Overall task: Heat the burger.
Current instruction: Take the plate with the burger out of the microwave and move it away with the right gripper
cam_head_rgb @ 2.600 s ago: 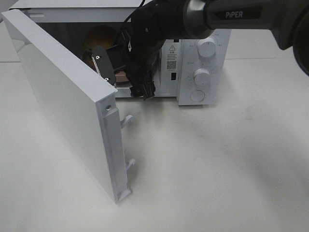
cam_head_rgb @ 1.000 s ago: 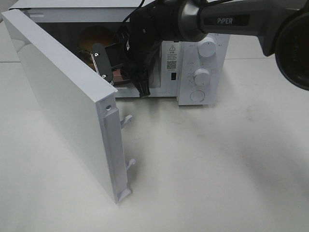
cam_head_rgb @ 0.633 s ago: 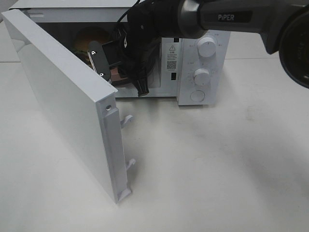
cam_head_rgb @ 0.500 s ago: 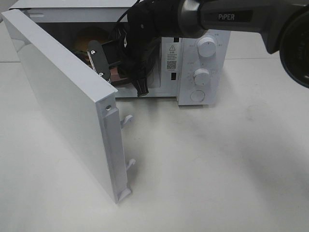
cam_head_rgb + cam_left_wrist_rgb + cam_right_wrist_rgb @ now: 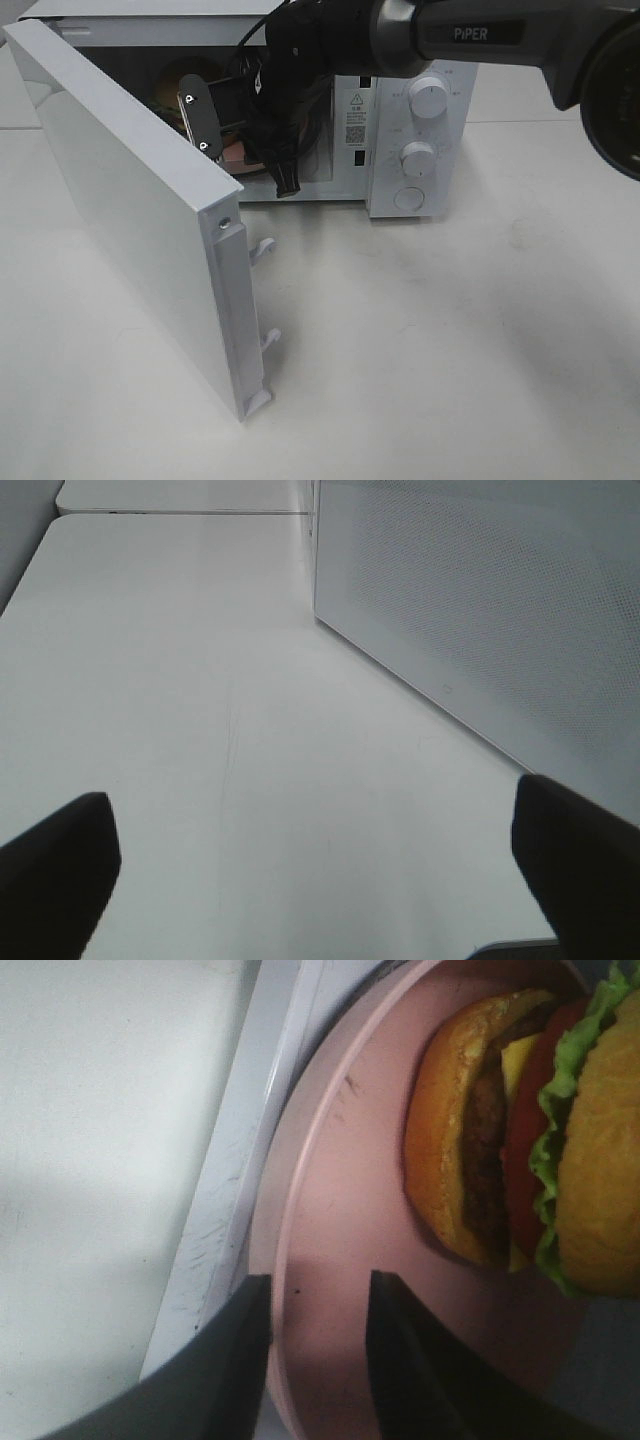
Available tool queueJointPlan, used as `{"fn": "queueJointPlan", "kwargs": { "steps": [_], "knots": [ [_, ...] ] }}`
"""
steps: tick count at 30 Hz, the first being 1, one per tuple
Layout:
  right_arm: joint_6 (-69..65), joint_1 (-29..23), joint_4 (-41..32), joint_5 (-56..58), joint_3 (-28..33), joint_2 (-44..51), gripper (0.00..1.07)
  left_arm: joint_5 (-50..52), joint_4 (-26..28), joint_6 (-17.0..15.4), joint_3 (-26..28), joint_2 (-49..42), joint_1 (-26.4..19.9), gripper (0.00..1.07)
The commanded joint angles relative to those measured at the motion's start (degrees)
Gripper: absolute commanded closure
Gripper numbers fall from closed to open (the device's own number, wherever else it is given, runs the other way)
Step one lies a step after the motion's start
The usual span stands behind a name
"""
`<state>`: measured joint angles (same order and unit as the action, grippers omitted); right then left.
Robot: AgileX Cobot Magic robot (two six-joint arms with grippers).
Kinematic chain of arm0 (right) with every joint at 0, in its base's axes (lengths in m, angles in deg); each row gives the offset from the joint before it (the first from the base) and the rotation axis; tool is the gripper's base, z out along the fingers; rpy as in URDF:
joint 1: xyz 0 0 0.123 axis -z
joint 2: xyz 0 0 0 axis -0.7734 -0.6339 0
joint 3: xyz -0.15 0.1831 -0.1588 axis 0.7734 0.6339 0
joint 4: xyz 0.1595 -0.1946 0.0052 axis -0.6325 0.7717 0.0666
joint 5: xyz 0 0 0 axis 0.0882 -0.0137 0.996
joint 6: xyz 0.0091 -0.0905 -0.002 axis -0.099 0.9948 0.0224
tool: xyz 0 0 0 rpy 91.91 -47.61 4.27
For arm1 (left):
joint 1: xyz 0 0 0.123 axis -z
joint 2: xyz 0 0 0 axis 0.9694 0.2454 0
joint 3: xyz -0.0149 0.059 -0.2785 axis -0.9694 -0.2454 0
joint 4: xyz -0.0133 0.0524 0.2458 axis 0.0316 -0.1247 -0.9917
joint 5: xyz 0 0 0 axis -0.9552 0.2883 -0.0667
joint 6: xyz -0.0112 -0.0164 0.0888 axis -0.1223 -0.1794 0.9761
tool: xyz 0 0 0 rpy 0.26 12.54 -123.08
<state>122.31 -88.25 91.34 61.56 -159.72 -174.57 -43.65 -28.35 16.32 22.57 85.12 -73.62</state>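
My right gripper should take the burger [image 5: 530, 1140] out of the microwave, so next it needs to hold the pink plate by its rim [image 5: 287, 1225].
The burger [image 5: 520, 1140], with a golden bun, green lettuce and a dark patty, sits on a round pink plate [image 5: 350, 1210] inside the open microwave [image 5: 420, 110]. From the high view only its brown dome [image 5: 183, 78] shows past the door. My right gripper [image 5: 318, 1290] reaches into the cavity [image 5: 212, 125]. Its fingers stand apart on either side of the plate's rim, with a gap showing beside the rim. My left gripper [image 5: 312, 795] hangs wide open over bare table, holding nothing.
The microwave door [image 5: 130, 190] stands swung out toward the front left, with its latch hooks [image 5: 265, 245] facing the table. Two knobs and a button sit on the control panel [image 5: 415, 155]. A white perforated panel [image 5: 480, 610] rises beside the left gripper.
The right gripper has moved slightly deeper and to the left inside the cavity, and its open fingers have come around the plate rim. The left gripper has stayed open.
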Motion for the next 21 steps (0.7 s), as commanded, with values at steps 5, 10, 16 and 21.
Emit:
{"fn": "queueJointPlan", "kwargs": {
  "steps": [5,10,16,21],
  "knots": [
    [-2.12,0.74,-2.06,-0.74,-0.57,-1.32,0.71,0.46,0.23,-0.06,0.06,-0.23,0.06,0.07],
    [-2.06,0.86,-2.98,-1.66,-0.57,-1.95,0.71,0.46,0.23,-0.06,0.06,-0.23,0.06,0.07],
    [-2.06,0.86,-3.50,-3.61,-0.57,-2.81,0.69,0.46,0.23,-0.06,0.06,-0.23,0.06,0.07],
    [-2.06,1.09,-4.30,-5.04,-0.57,-3.44,0.70,0.46,0.23,-0.06,0.06,-0.23,0.06,0.07]
  ]
}}
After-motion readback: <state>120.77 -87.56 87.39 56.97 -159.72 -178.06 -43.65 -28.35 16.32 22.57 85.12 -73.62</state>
